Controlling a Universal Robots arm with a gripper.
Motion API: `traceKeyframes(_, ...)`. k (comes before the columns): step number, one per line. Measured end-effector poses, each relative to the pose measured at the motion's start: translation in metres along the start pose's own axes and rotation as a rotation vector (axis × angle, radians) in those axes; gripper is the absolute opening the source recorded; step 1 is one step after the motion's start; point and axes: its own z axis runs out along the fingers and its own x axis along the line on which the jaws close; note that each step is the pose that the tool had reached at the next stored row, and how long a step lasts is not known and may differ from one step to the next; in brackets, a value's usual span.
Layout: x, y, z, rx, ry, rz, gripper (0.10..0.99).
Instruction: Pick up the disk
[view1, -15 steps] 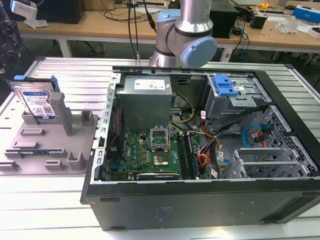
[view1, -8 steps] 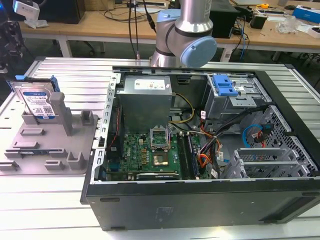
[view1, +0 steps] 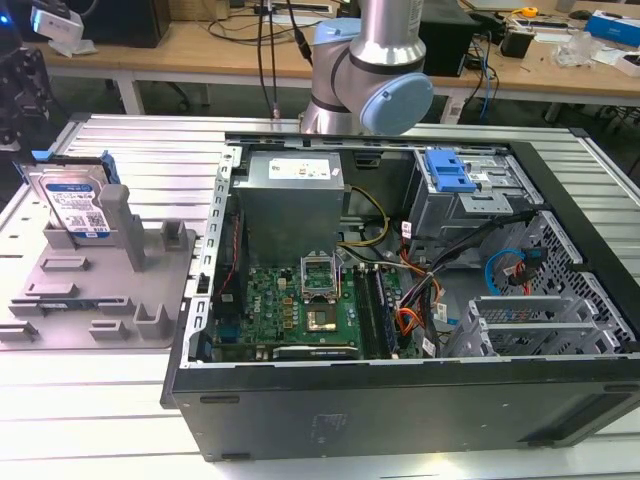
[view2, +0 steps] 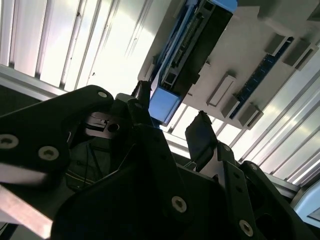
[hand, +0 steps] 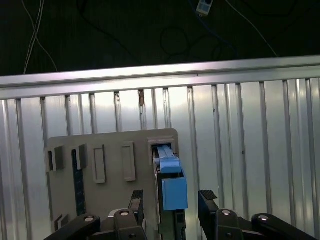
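The blue side bar (view1: 70, 157) of the disk (view1: 75, 205) is still below my gripper's fingers in the first wrist view, so my gripper should go lower before it closes on the bar.
The disk (view1: 75, 205) stands on edge in the grey fixture (view1: 110, 290) at the exterior view's left, its white-and-blue label facing the camera. In the first wrist view I look down on its blue side rail (hand: 171, 177). My gripper (hand: 172, 199) is open above it, one black finger (hand: 136, 200) on each side of the rail, apart from it. In the second wrist view the disk (view2: 195, 45) shows edge-on beyond the open gripper (view2: 172, 112), and the fixture (view2: 260, 55) lies behind it.
An open computer case (view1: 400, 280) fills the exterior view's middle and right, with a blue drive-bay bracket (view1: 448, 172) inside. The arm (view1: 370, 70) rises behind it. Everything rests on a ribbed metal table (view1: 100, 400). The fixture (hand: 110, 150) has several upright posts.
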Motion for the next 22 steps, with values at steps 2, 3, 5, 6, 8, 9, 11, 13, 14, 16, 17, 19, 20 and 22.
traceKeyframes(2,-0.0005,0.0000,0.0019,0.000,-0.0001,0.000,0.557)
traceKeyframes(3,-0.0007,0.0000,0.0036,0.000,-0.0001,-0.001,0.557)
traceKeyframes(5,-0.0008,0.0000,0.0053,0.000,-0.0001,-0.002,0.557)
traceKeyframes(6,-0.0008,0.0000,0.0069,0.000,0.0000,-0.003,0.557)
traceKeyframes(8,-0.0008,0.0000,0.0098,0.000,0.0005,-0.006,0.557)
traceKeyframes(9,-0.0008,0.0000,0.0107,0.000,0.0007,-0.007,0.557)
traceKeyframes(11,-0.0008,0.0000,0.0129,0.000,0.0013,-0.010,0.557)
traceKeyframes(13,-0.0008,0.0000,0.0151,0.000,0.0019,-0.012,0.557)
traceKeyframes(14,-0.0009,-0.0001,0.0164,0.000,0.0022,-0.013,0.557)
traceKeyframes(16,-0.0009,-0.0001,0.0183,0.000,0.0028,-0.015,0.557)
traceKeyframes(17,-0.0009,-0.0001,0.0196,0.000,0.0030,-0.016,0.557)
traceKeyframes(19,-0.0009,-0.0001,0.0216,0.000,0.0034,-0.018,0.557)
traceKeyframes(20,-0.0009,-0.0001,0.0224,0.000,0.0036,-0.019,0.557)
traceKeyframes(22,-0.0011,-0.0001,0.0241,0.000,0.0039,-0.020,0.557)
